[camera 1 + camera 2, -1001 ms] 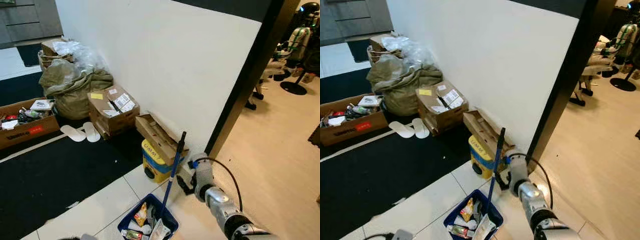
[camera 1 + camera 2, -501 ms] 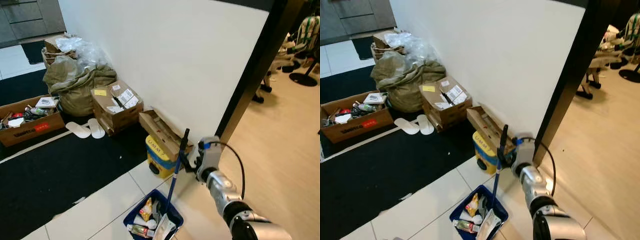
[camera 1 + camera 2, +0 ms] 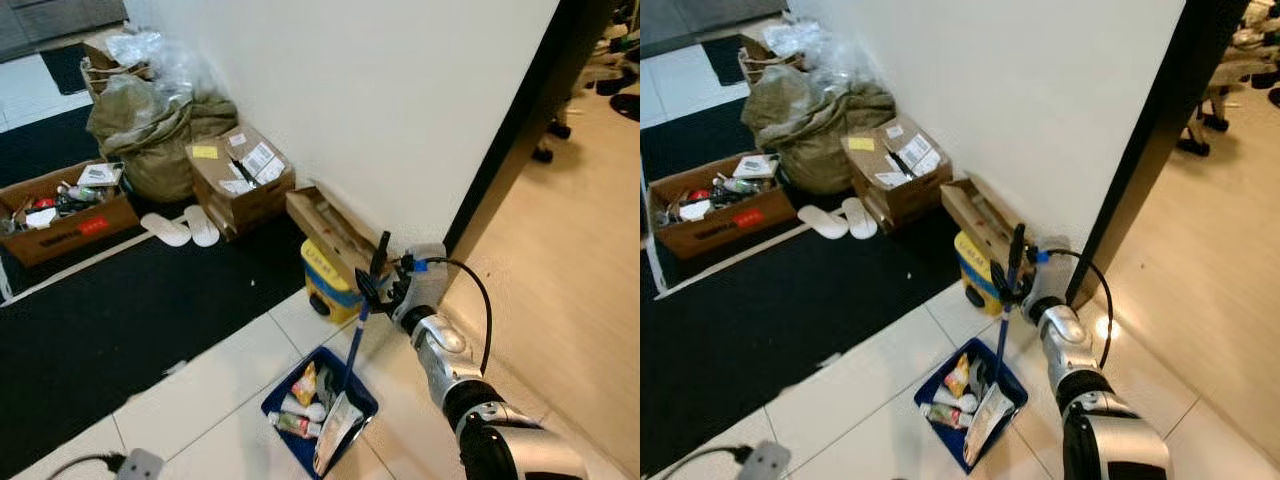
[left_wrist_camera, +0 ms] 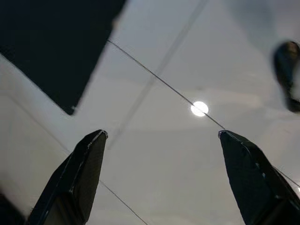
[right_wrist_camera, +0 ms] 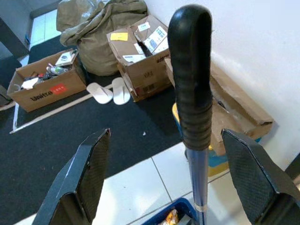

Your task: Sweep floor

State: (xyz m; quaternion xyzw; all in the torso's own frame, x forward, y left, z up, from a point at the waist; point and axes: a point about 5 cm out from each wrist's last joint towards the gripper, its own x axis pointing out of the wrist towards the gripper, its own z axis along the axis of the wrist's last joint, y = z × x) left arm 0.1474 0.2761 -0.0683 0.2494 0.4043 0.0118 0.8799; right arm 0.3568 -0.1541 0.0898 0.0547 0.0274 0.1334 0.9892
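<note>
The blue dustpan holds loose rubbish and needs to stay level, so my right gripper should grab it next by the black grip atop its upright handle (image 5: 191, 89).
A blue dustpan (image 3: 352, 392) holding several bits of rubbish stands on the white tiles. Its blue handle (image 3: 360, 330) rises upright and ends in a black grip (image 5: 192, 84). My right gripper (image 3: 383, 288) is open at the height of that grip. In the right wrist view the grip stands between the two fingers (image 5: 89, 173) with a gap on each side. My left gripper (image 4: 162, 134) hangs open above bare floor tiles (image 4: 154, 168).
A yellow and blue box (image 3: 330, 277) and a flattened carton (image 3: 330, 225) lie against the white wall (image 3: 380, 90) behind the dustpan. Further left are cardboard boxes (image 3: 240, 180), an olive sack (image 3: 150, 130), white slippers (image 3: 185, 228) and a black mat (image 3: 130, 310). Wooden floor (image 3: 560, 260) lies right.
My right gripper has risen from low beside the handle to the black grip, which now sits between its fingers. The camera has shifted; the dustpan stays in place.
</note>
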